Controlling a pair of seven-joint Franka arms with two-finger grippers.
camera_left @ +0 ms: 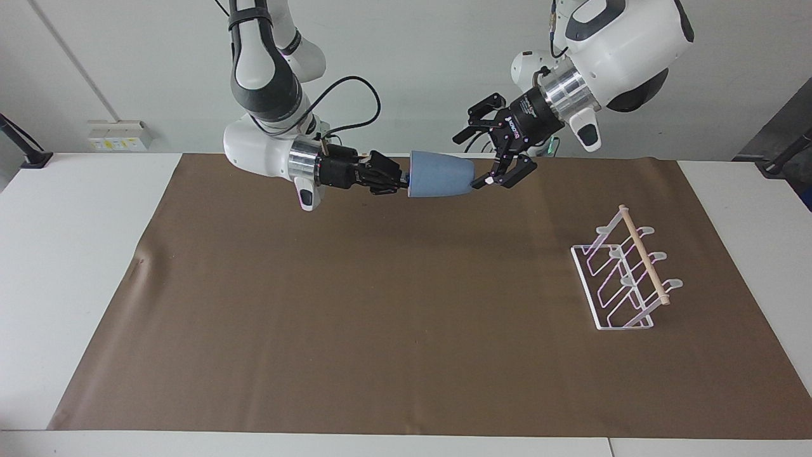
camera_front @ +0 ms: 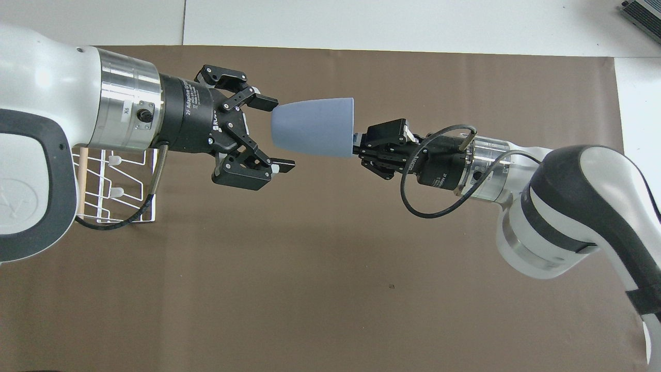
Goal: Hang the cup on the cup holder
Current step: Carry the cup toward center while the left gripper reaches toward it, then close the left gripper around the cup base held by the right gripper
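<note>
My left gripper grabs the cup by its narrow base [camera_front: 280,126] next, which fits between the open fingers, since the cup flares out toward its wide rim [camera_front: 351,127].
The light blue cup [camera_left: 441,174] is held on its side in the air over the middle of the brown mat; it also shows in the overhead view [camera_front: 315,126]. My right gripper [camera_left: 403,179] [camera_front: 356,147] is shut on its rim. My left gripper [camera_left: 472,160] [camera_front: 276,134] is open, with one finger on either side of the cup's narrow base. The white wire cup holder [camera_left: 625,273] with its wooden dowel stands on the mat toward the left arm's end. In the overhead view the cup holder [camera_front: 119,191] is partly hidden under the left arm.
A brown mat [camera_left: 380,304] covers most of the white table [camera_left: 63,254]. No other objects lie on the mat.
</note>
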